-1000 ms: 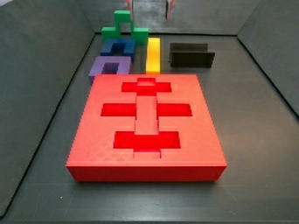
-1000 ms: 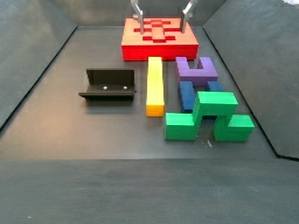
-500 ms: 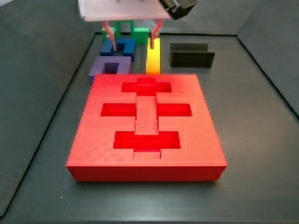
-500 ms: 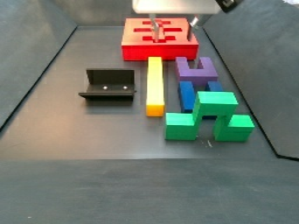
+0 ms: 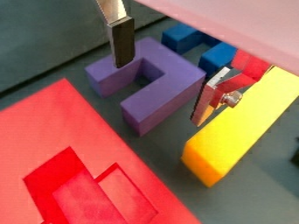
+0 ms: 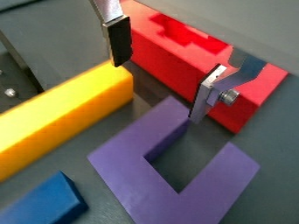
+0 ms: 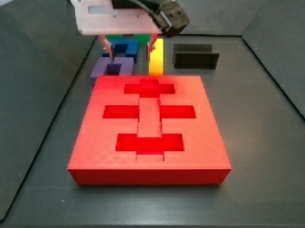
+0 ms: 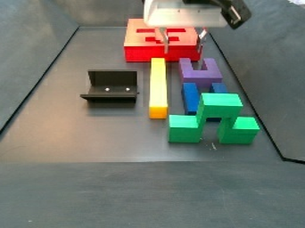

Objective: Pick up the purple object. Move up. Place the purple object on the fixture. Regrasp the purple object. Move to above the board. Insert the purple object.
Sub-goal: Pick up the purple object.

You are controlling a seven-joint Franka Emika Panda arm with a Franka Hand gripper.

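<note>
The robot's gripper should next grab the object by its prong point(image 7: 127, 69) point(image 5: 156, 103) beside the yellow bar, so that it can set the purple object on the black fixture.
The purple object point(image 7: 103, 68) is a U-shaped block lying flat on the floor between the board point(image 7: 149, 125) and a blue block. It also shows in the side view point(image 8: 201, 73) and in both wrist views point(image 5: 146, 83) point(image 6: 176, 166). My gripper point(image 7: 119, 44) point(image 8: 177, 37) hangs just above it, open and empty. In a wrist view the gripper point(image 5: 163, 72) has one finger point(image 5: 121, 42) over the block's arm farther from the yellow bar and the other finger point(image 5: 211, 96) beside the block's outer edge, near the bar. In the wrist view facing the board, the gripper point(image 6: 163, 72) is above the block's end. The fixture point(image 8: 110, 87) point(image 7: 194, 57) stands apart and is empty.
A long yellow bar point(image 8: 158, 87) point(image 5: 239, 131) lies right beside the purple object, between it and the fixture. A blue block point(image 8: 191, 96) and green blocks point(image 8: 217, 116) lie beyond the purple one. Dark walls enclose the floor.
My gripper has come down and moved from over the board's far end to just above the purple object. Its jaws stay open. No piece has moved.
</note>
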